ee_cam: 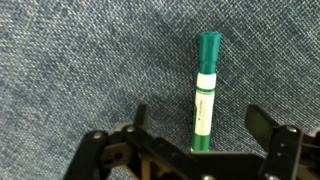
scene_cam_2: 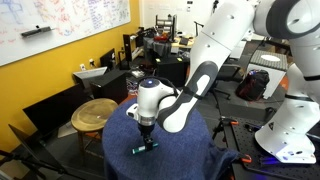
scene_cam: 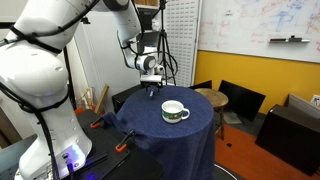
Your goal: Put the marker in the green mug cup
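My gripper must lower before closing on the marker: my fingers are above the marker and cloth in the wrist view and would miss now.
The marker (ee_cam: 206,88) is green with a white label and lies flat on the blue cloth; it also shows in an exterior view (scene_cam_2: 143,148). My gripper (ee_cam: 198,113) is open and hovers just above it, with the marker's near end between the spread fingers and touching neither. The gripper shows above the table in both exterior views (scene_cam: 152,89) (scene_cam_2: 146,127). The white mug cup (scene_cam: 175,111) with a green band, white inside, stands upright on the table a short way from the gripper. The arm hides it in one exterior view.
The round table is covered in blue cloth (scene_cam: 170,135) (scene_cam_2: 185,155). Orange-handled clamps (scene_cam: 98,124) (scene_cam: 122,148) lie by the robot's base. A round wooden stool (scene_cam_2: 95,113) and dark chairs (scene_cam: 240,100) stand beyond the table.
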`<state>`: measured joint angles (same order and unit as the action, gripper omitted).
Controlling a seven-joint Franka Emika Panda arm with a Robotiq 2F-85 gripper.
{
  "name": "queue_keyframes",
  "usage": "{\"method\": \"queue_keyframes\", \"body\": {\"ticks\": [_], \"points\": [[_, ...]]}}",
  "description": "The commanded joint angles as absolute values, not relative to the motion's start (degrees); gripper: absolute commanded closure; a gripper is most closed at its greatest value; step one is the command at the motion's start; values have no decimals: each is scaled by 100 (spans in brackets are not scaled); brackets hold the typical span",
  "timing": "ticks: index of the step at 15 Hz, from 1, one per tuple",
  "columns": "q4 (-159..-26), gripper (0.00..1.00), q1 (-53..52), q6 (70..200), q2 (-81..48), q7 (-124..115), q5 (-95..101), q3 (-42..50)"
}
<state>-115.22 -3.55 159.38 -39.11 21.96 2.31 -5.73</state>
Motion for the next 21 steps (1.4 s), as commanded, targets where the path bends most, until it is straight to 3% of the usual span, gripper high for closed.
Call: {"method": "queue_keyframes", "body": {"ticks": [1, 3, 5, 9, 12, 15, 17, 19, 21], "points": [[-11207, 0, -369, 15745, -4102, 1888, 425, -600], [-11136, 3, -390, 15724, -4161, 1873, 436, -588], [-11089, 25, -414, 15717, -4201, 1844, 447, -575], [-11021, 48, -446, 15691, -4252, 1724, 507, -575], [-11005, 55, -436, 15699, -4261, 1730, 512, -596], [-10994, 69, -440, 15716, -4264, 1725, 514, -591], [-10992, 93, -432, 15718, -4260, 1730, 509, -599], [-10989, 98, -424, 15722, -4257, 1736, 503, -607], [-11009, 95, -427, 15746, -4233, 1726, 503, -604]]}}
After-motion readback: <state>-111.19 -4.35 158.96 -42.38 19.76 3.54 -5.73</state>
